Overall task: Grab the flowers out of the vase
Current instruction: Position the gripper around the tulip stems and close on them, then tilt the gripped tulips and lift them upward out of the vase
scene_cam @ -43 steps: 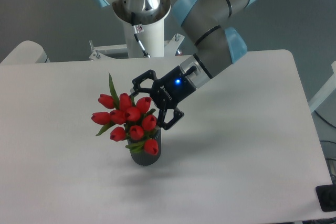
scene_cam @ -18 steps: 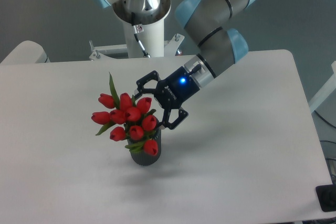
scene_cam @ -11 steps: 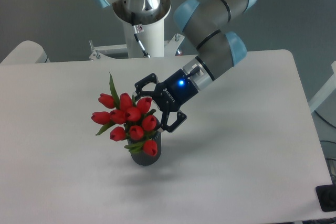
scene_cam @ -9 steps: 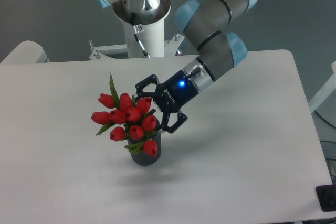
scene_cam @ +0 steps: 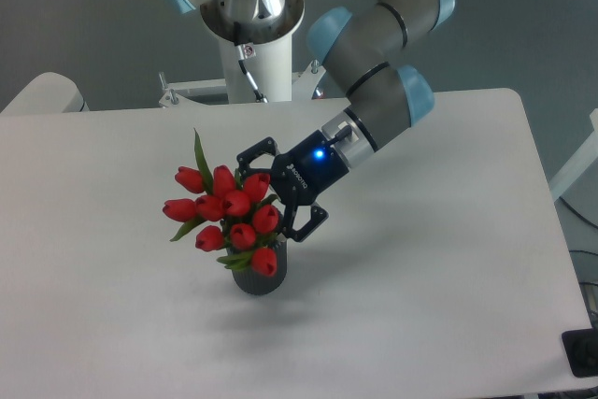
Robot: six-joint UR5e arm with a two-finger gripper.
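The flowers point(scene_cam: 224, 212) need to come up out of the dark vase point(scene_cam: 256, 279), so next I need to grab them with my gripper by their stems and then lift them.
The flowers point(scene_cam: 224, 212), a tight bunch of red tulip buds with green leaves, stand tilted to the left in the vase point(scene_cam: 259, 281), a small dark ribbed cylinder on the white table point(scene_cam: 420, 259). My gripper point(scene_cam: 271, 193) is open, tilted down and to the left. Its fingers point(scene_cam: 252, 151) reach in from the right at the height of the buds, one behind the bunch and one just right of it above the vase. I cannot tell whether they touch the flowers. The stems are hidden behind the buds.
The arm's white base column point(scene_cam: 250, 53) stands at the table's back edge. A second white surface point(scene_cam: 42, 95) shows at the far left. A dark object point(scene_cam: 581, 350) sits past the table's front right corner.
My gripper has moved down and a little left, closer in around the right side of the bunch. The lowest buds have shifted slightly. The jaws stay open.
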